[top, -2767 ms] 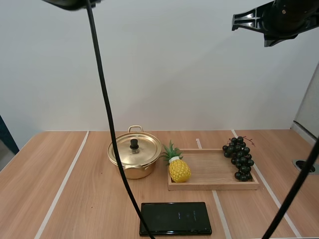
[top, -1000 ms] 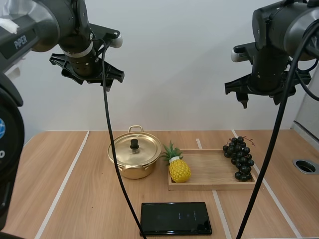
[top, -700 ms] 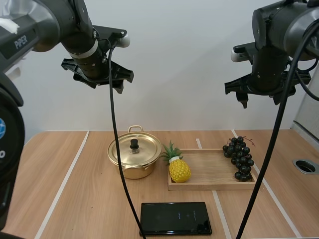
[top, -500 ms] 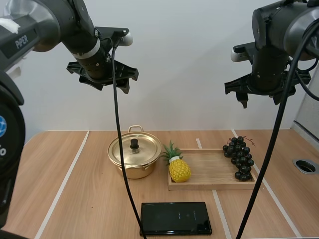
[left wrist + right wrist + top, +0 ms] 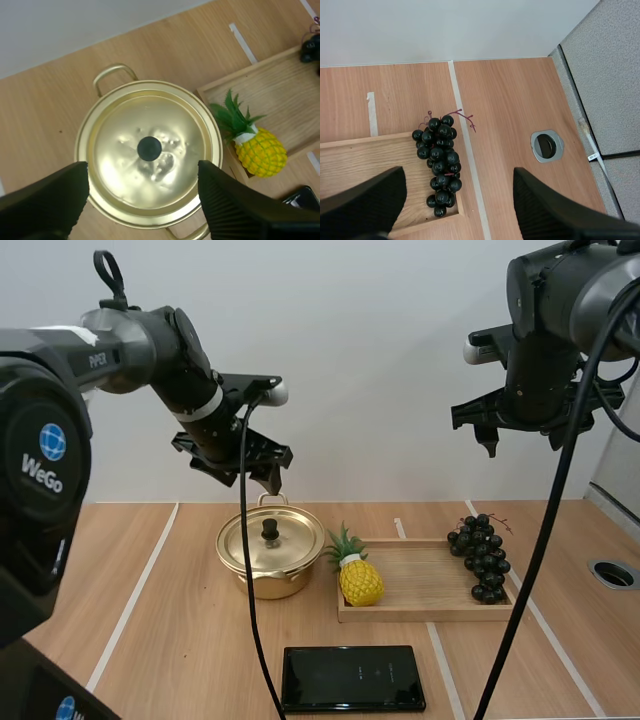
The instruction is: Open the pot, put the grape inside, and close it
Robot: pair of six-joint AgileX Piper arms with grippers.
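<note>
The gold lid spreads wide and nearly flat, so my left gripper should next grab it by the narrow black knob [image 5: 270, 529] at its center.
A gold pot [image 5: 270, 558] stands on the table, its lid on, black knob [image 5: 269, 530] up. My left gripper [image 5: 240, 470] hangs open above it; in the left wrist view the fingers [image 5: 45, 210] stand wide apart on either side of the lid [image 5: 165, 175]. Dark grapes [image 5: 480, 558] lie at the right end of the wooden tray [image 5: 425, 590]. My right gripper [image 5: 522, 440] is open, high over the grapes [image 5: 440, 160], with nothing between its fingers [image 5: 555, 210].
A toy pineapple [image 5: 357, 575] sits at the tray's left end, close to the pot. A black flat slab [image 5: 352, 678] lies near the front edge. A round hole [image 5: 546, 145] is in the table to the right of the grapes.
My left arm has come down and to the right, ending above the pot. The right arm has come down, then stayed still. Both grippers have stayed open.
</note>
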